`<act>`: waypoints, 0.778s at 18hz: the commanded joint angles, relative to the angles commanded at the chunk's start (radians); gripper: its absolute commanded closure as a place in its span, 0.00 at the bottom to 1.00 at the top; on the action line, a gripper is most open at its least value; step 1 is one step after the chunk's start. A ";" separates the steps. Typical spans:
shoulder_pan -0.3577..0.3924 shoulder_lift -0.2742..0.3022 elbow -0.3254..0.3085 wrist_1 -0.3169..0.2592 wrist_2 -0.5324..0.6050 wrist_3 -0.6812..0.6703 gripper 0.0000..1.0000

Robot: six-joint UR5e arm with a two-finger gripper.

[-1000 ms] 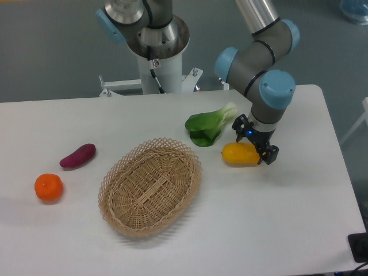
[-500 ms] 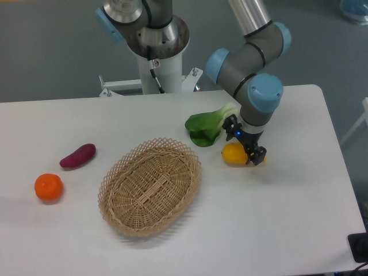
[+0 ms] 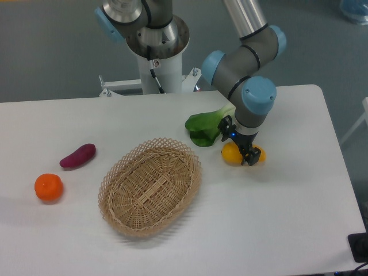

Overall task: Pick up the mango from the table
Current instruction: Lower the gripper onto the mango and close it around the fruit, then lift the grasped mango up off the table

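The robot's gripper should pick the mango up from the table, so it should next grab the mango by its rounded middle (image 3: 246, 153).
The mango (image 3: 230, 153) is yellow-orange and lies on the white table (image 3: 299, 218), right of the basket and just below the green leafy vegetable. My gripper (image 3: 238, 144) hangs straight down over the mango's middle, its dark fingers set either side of the fruit. The jaws stand open and are not closed on it. The gripper hides the mango's centre. Only the rounded left end and a small piece of the right end show.
A green leafy vegetable (image 3: 207, 125) lies touching or nearly touching the mango's upper left. A woven basket (image 3: 150, 186) sits mid-table. A purple sweet potato (image 3: 77, 156) and a round orange (image 3: 48, 187) lie at the left. The robot's base column (image 3: 156, 57) stands behind.
The gripper has moved left from the mango's right end to over its middle, covering more of the fruit. The mango has stayed in place. The jaws remain open.
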 joint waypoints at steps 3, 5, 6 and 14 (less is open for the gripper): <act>0.000 0.002 0.002 -0.002 0.000 0.000 0.33; 0.000 0.003 0.003 -0.003 0.000 -0.002 0.44; 0.000 0.005 0.009 -0.006 0.002 -0.002 0.49; 0.003 0.012 0.051 -0.049 0.011 -0.002 0.49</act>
